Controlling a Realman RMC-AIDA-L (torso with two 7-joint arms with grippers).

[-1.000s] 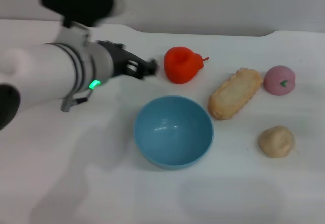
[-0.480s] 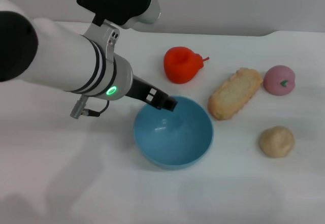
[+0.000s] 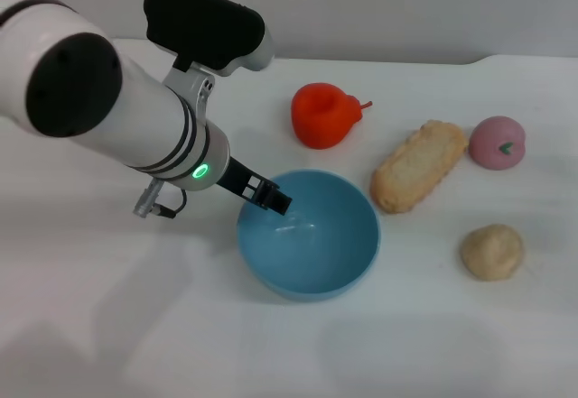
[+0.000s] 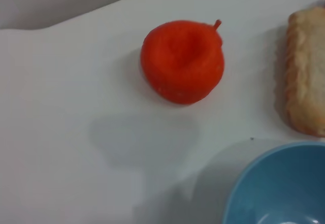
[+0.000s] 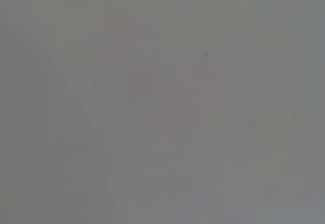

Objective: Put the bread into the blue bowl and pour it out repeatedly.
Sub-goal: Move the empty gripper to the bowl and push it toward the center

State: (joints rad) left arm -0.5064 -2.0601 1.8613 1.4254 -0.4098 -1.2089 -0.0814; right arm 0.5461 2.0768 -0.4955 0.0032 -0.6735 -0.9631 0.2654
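Note:
The blue bowl's rim [image 3: 244,214] [image 4: 239,183] is still below my fingers, with white tabletop in their gap, so my left gripper needs to lower first, then close on the bowl's rim.
The blue bowl [image 3: 316,240] stands upright and empty at the middle of the white table, and part of its rim shows in the left wrist view as the blue bowl [image 4: 284,188]. The bread [image 3: 417,165] lies tan face up on the table just right of the bowl, apart from it; one end of the bread [image 4: 306,71] shows in the left wrist view. My left gripper [image 3: 273,201] reaches in from the left, its dark tip at the bowl's left rim. The right gripper is out of view; its wrist view is blank grey.
A red-orange fruit [image 3: 323,115] with a stem sits behind the bowl, also seen as the red-orange fruit [image 4: 183,61]. A pink fruit [image 3: 496,142] lies at the far right and a small beige lump [image 3: 491,251] sits in front of it.
My left arm has swung forward and right from behind the bowl, bringing its gripper down to the bowl's left rim. The bowl, bread and other pieces have not moved.

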